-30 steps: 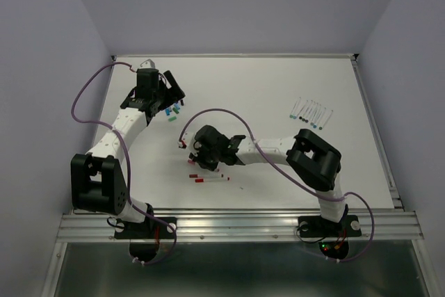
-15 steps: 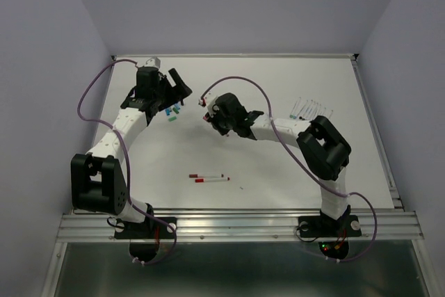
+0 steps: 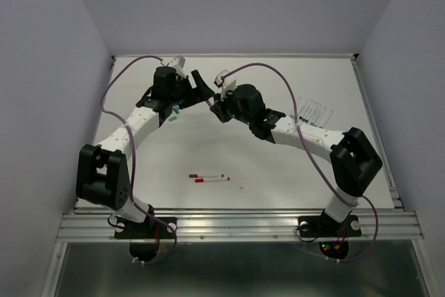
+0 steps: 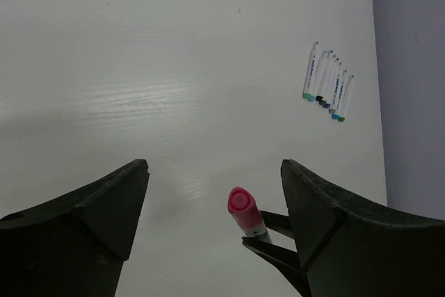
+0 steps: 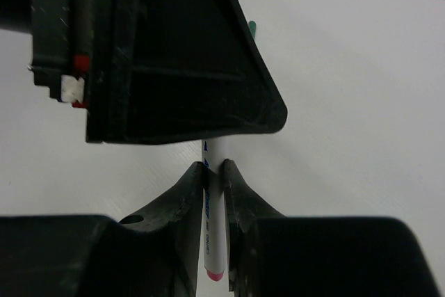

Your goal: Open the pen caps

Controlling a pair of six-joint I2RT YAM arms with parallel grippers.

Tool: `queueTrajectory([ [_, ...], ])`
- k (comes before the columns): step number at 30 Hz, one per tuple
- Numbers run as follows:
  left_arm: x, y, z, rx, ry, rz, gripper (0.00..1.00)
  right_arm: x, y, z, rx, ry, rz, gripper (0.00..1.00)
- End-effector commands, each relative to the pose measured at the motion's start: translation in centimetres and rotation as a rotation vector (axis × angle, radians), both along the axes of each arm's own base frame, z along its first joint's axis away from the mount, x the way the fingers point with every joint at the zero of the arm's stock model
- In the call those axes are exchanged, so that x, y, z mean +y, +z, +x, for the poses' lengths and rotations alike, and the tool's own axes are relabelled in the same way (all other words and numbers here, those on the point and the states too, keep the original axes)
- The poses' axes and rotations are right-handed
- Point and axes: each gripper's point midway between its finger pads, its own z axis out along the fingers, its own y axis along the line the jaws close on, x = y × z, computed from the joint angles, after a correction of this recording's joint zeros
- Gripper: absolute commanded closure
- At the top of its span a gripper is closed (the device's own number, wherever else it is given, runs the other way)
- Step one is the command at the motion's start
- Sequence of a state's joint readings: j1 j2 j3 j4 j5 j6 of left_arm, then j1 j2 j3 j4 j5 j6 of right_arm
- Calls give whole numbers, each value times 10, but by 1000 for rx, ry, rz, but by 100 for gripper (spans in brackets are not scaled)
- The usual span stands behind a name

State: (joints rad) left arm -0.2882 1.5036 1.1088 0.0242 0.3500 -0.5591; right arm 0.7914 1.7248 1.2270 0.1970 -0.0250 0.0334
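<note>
Next, my left gripper grabs the pen's red cap to pull it open, leaving the pen's white body (image 3: 211, 106) to my right gripper.
My right gripper (image 5: 213, 166) is shut on the white barrel of a pen (image 5: 213, 234) and holds it up off the table at the far left centre. The pen's red cap (image 4: 240, 206) sticks up between the jaws of my left gripper (image 4: 214, 165), which stand wide open on either side without touching it. In the top view the left gripper (image 3: 201, 87) and the right gripper (image 3: 217, 104) meet tip to tip. One dark left finger (image 5: 181, 53) hides the pen's upper end in the right wrist view.
A row of several uncapped pens (image 3: 314, 110) lies at the right of the white table (image 3: 278, 172). Two red-ended pens (image 3: 208, 177) lie near the front middle. Loose caps (image 3: 174, 115) lie under the left arm, and a green cap (image 5: 252, 29) shows beyond the fingers.
The right arm lifted the pen from the near middle of the table and swung it far and slightly right. The left gripper shifted right to meet it, its jaws staying wide.
</note>
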Motion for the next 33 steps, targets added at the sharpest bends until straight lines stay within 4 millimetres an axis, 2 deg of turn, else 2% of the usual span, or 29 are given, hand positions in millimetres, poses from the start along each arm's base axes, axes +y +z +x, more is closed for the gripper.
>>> queueTrajectory([
  [1, -21, 26, 7, -73, -52, -40, 16, -1, 31, 7, -41, -37, 96, 99],
  [3, -23, 26, 7, -72, -53, -44, 26, 0, 32, 7, -41, -39, 102, 99],
  [4, -24, 26, 7, -70, -52, -45, 35, 0, 33, 8, -42, -40, 105, 99],
  [10, -26, 25, 7, -62, -42, -52, 55, -4, 32, 14, -47, -80, 98, 99],
  [16, -22, 24, 7, -57, -21, -43, 66, -5, 21, 18, -26, -103, 73, 99],
  [24, -18, 25, 7, -55, 3, -32, 67, -6, 7, 21, 4, -118, 39, 99],
  [27, -16, 25, 9, -54, 19, -29, 71, -5, 3, 21, 16, -118, 35, 99],
  [29, -15, 25, 10, -52, 33, -29, 86, -4, -1, 21, 25, -115, 33, 99],
  [30, -15, 24, 10, -49, 37, -32, 100, -2, -1, 20, 30, -112, 41, 99],
  [33, -15, 26, 11, -56, 37, -31, 100, 0, -2, 22, 39, -120, 48, 99],
])
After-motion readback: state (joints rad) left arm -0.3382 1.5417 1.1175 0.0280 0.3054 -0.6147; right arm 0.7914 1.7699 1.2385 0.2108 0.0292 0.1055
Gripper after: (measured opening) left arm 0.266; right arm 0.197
